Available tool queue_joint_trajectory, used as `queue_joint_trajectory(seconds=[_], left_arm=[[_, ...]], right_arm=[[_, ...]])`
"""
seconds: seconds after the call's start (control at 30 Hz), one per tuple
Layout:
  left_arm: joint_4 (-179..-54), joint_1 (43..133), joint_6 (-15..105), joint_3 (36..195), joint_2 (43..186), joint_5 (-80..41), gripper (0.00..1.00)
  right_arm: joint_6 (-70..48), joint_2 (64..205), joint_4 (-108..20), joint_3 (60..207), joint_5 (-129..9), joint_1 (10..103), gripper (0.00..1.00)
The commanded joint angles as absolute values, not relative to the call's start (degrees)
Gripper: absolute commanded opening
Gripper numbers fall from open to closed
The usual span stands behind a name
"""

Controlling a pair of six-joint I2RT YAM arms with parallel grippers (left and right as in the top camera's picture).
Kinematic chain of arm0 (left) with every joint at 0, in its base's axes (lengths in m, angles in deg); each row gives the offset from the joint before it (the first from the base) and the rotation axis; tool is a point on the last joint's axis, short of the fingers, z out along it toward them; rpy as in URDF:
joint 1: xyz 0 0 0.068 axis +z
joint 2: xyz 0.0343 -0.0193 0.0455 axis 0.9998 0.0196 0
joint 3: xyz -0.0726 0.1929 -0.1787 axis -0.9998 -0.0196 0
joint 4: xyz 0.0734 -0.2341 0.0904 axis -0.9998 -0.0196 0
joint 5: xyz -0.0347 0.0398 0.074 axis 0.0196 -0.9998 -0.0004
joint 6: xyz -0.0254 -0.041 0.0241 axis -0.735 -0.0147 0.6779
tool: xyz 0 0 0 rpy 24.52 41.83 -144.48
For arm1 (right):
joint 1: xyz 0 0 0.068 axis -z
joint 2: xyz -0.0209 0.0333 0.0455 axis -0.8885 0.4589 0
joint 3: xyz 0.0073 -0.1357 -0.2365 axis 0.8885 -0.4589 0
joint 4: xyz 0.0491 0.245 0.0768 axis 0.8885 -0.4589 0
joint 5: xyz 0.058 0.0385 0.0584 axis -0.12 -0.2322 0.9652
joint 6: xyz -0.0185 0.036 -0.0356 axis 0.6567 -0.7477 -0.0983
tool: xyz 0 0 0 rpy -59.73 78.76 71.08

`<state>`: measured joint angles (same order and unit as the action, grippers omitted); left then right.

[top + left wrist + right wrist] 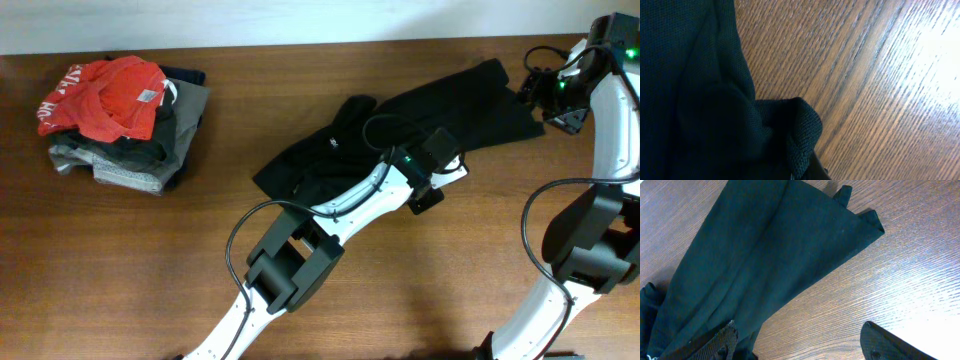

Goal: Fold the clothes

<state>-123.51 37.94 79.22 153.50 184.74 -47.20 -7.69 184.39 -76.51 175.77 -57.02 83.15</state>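
Note:
The black shirt needs to be spread flat for folding, so my right gripper should next grip the black shirt's end edge (534,126) (872,231), away from my left gripper.
The black shirt (400,125) lies crumpled and stretched slantwise across the middle of the table, from near the centre to the far right. My left gripper (428,188) is at the shirt's near edge. In the left wrist view its jaws (807,172) are closed on a bunched fold of the black shirt (700,100). My right gripper (540,100) is at the shirt's far right end. In the right wrist view its fingers (800,345) are spread wide over bare wood, with the shirt (755,245) ahead and to the left, its edge by the left finger.
A pile of other garments sits at the back left: a red garment with white lettering (110,95) on top of grey and dark folded garments (140,155). The wooden table (130,270) shows bare wood in front.

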Motion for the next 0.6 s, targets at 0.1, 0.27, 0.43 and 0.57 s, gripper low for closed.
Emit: queue_joint_trajectory(seconds=[0.1,0.27,0.43,0.57], left_arm=[[-133.3,38.7,76.4,161.3,183.6,-63.2,0.00],[-145.1,41.1,76.3,174.6,179.7,-71.0,0.01],[-151.0,44.7,76.9,186.0,177.3,-71.2,0.01],[-151.4,46.9,78.3,188.3,176.8,-71.5,0.00]], right_arm=[[-8.1,184.3,-76.4,175.9,-56.3,83.0,0.83],[-8.1,184.3,-76.6,175.9,-56.3,83.0,0.83],[-8.1,184.3,-77.9,175.3,-56.3,83.0,0.83],[-8.1,184.3,-79.7,174.5,-56.3,83.0,0.83]])
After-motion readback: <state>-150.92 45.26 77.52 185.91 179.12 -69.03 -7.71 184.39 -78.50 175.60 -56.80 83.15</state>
